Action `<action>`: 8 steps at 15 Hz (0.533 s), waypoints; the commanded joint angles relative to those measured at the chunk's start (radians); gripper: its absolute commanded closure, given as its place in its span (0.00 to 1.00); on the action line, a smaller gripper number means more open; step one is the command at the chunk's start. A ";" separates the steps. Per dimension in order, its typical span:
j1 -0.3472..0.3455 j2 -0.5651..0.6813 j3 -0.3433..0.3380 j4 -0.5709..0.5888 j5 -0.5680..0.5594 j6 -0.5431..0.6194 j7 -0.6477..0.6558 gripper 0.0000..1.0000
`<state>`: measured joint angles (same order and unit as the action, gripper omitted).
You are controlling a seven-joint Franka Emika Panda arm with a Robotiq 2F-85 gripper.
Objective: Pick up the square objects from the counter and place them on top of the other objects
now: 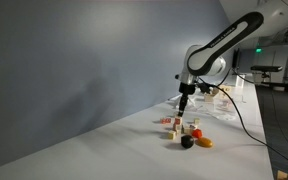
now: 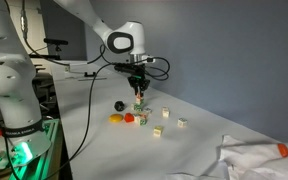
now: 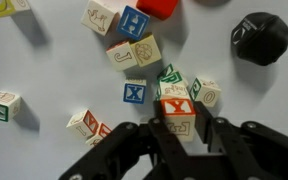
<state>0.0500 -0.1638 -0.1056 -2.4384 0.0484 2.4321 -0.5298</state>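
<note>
I should open my gripper now. The lower edge of the pale wooden cube touches the green-marked cube (image 3: 171, 76) below my fingers, so the pale wooden cube would stay there.
My gripper (image 3: 180, 128) is shut on a pale wooden cube with a red letter face (image 3: 177, 112), held above the white counter (image 3: 44, 60). Below it lie several letter cubes: a blue X cube (image 3: 134, 92), a tan one (image 3: 136, 54), a blue-faced one (image 3: 134, 21), one at the left (image 3: 2, 105) and a red-marked one (image 3: 88, 124). A rounded black piece (image 3: 260, 38) sits at the upper right, a red piece (image 3: 160, 7) at the top. In both exterior views the gripper (image 1: 183, 108) (image 2: 139, 95) hangs over the cluster of blocks (image 1: 176, 128) (image 2: 142, 110).
An orange piece (image 1: 205, 142) and the black piece (image 1: 187, 142) lie near the cluster. A white cloth with an orange-tipped item (image 2: 281, 150) lies on the counter's end. A grey wall backs the counter. My arm's base (image 2: 10, 148) stands beside the counter.
</note>
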 commanded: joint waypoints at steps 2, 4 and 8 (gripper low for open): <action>-0.015 0.012 0.018 0.025 -0.025 -0.023 0.032 0.87; -0.014 0.014 0.019 0.028 -0.024 -0.027 0.035 0.40; -0.014 0.014 0.021 0.028 -0.024 -0.033 0.040 0.12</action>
<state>0.0499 -0.1602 -0.1027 -2.4305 0.0484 2.4253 -0.5187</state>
